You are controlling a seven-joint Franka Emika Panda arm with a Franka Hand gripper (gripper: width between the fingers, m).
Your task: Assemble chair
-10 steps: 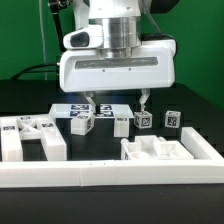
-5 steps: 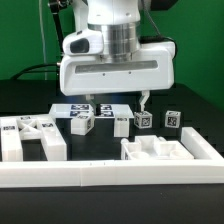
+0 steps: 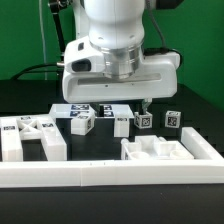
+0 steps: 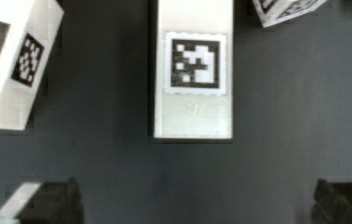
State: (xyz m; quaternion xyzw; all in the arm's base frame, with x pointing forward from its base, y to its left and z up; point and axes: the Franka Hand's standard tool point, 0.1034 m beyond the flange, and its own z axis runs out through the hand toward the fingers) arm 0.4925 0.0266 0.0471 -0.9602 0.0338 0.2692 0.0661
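My gripper lowers next, before it closes on the long tagged piece. In the wrist view my fingertips hang high above the piece, so closing now would miss it.
The chair is in loose white tagged pieces on the black table. Small square legs [image 3: 82, 122] [image 3: 121, 123] [image 3: 144, 120] [image 3: 172, 118] stand in a row at the middle. Larger flat pieces [image 3: 30, 136] lie at the exterior view's left, and a chunky seat-like piece [image 3: 158, 151] lies at its right. My gripper [image 3: 115, 106] hangs open just above the row, holding nothing. In the wrist view a long tagged piece [image 4: 194, 70] lies ahead of the gripper [image 4: 194, 205], between its dark fingertips [image 4: 40, 203], and another piece [image 4: 13, 60] lies beside it.
A long plain white rail [image 3: 110, 176] runs along the front edge. The marker board [image 3: 72, 108] lies flat behind the small legs, partly under the hand. A green wall closes off the back.
The hand has turned about its own axis and now looks skewed in the exterior view. Its jaws have stayed open, and no piece has moved.
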